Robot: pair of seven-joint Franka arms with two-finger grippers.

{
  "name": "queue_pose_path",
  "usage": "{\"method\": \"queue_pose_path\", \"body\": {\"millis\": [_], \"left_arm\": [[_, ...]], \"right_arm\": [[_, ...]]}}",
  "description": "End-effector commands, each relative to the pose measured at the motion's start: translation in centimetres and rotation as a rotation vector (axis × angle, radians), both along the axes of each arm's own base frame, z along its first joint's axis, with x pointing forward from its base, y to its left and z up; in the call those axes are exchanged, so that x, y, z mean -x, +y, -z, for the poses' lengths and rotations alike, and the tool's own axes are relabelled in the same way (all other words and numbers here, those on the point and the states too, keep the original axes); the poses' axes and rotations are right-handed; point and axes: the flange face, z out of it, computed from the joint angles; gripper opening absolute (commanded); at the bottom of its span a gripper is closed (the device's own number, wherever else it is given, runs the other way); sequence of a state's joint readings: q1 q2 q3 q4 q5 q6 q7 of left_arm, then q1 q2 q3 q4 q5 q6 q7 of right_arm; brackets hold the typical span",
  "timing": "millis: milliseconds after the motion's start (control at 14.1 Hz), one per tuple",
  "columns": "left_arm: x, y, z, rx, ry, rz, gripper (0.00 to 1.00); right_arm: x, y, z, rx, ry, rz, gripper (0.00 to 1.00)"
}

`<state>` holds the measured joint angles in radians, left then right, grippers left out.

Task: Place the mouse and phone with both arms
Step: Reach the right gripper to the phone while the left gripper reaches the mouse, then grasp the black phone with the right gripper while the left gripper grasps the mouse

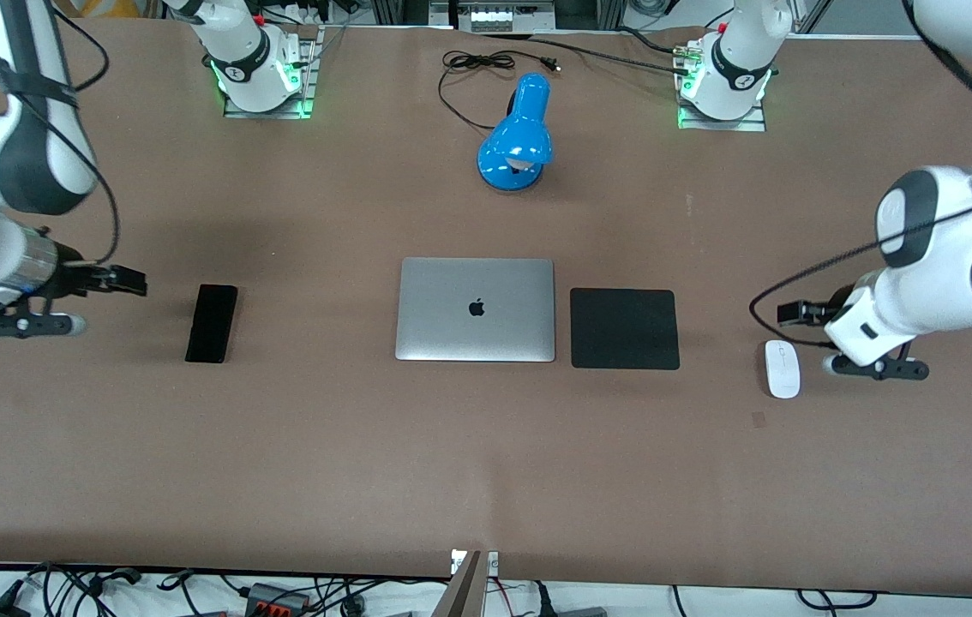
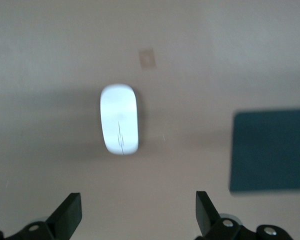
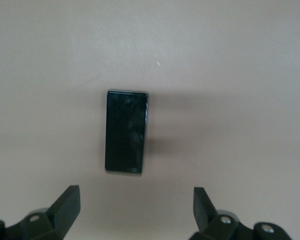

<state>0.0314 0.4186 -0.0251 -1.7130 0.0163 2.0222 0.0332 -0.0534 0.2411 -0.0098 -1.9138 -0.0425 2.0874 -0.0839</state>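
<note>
Next, my left gripper grabs the white mouse by its long side edges, to place the mouse on the black mouse pad (image 1: 624, 328).
The white oval mouse (image 1: 782, 368) lies on the brown table toward the left arm's end, beside the black mouse pad (image 1: 624, 329). My left gripper (image 1: 795, 313) hangs open and empty above the table close to the mouse; the left wrist view shows the mouse (image 2: 119, 119) ahead of the spread fingers (image 2: 70, 214). The black phone (image 1: 212, 323) lies flat toward the right arm's end. My right gripper (image 1: 128, 280) is open and empty beside it; the right wrist view shows the phone (image 3: 126, 131) ahead of the spread fingers (image 3: 69, 203).
A closed silver laptop (image 1: 476, 309) lies mid-table with the mouse pad next to it, also seen in the left wrist view (image 2: 270, 150). A blue desk lamp (image 1: 518, 137) with a black cable stands farther from the camera, between the two arm bases.
</note>
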Motion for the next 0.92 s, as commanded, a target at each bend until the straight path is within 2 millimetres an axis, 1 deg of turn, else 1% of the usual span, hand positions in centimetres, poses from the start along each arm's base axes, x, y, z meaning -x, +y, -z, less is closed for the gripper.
{"method": "queue_pose_path", "body": {"millis": [0,71,142,213,283,425,567,638,709,780,850], "left_arm": [[0.0,1.7,3.9,-0.033,-0.111,0.039,1.00],[0.4,1.8,6.2,-0.037,-0.146,0.046,1.00],[0.7,2.3,8.3,-0.035,-0.178,0.042,1.00],[1.0,2.4,10.1,-0.033,-0.204,0.044,1.00],[1.2,3.4,11.7,-0.033,-0.227,0.035,1.00],[1.7,3.6,13.6,-0.030,-0.238,0.044,1.00],[2.0,3.5,15.4,-0.027,-0.231,0.044,1.00],[2.3,3.5,15.8,-0.026,-0.248,0.045,1.00],[2.4,3.4,16.0,-0.025,-0.260,0.043,1.00],[2.5,3.3,16.1,-0.024,-0.257,0.036,0.93],[2.5,3.3,16.3,-0.023,-0.254,0.038,0.67]], "right_arm": [[2.5,1.2,4.4,-0.005,-0.083,-0.004,1.00],[3.0,1.6,6.0,-0.006,-0.108,-0.010,1.00],[3.4,1.7,8.3,-0.007,-0.120,-0.012,1.00],[3.9,1.4,10.2,-0.009,-0.136,-0.006,1.00],[4.4,1.4,11.6,-0.010,-0.156,-0.003,1.00],[5.0,1.4,13.5,-0.011,-0.152,0.010,1.00],[5.2,1.7,14.5,-0.012,-0.141,0.004,1.00],[5.1,1.7,14.7,-0.012,-0.150,0.010,1.00],[5.1,1.7,15.5,-0.013,-0.152,0.012,1.00],[5.1,1.7,16.3,-0.015,-0.158,0.018,1.00],[5.2,1.6,17.0,-0.017,-0.156,0.041,1.00]]}}
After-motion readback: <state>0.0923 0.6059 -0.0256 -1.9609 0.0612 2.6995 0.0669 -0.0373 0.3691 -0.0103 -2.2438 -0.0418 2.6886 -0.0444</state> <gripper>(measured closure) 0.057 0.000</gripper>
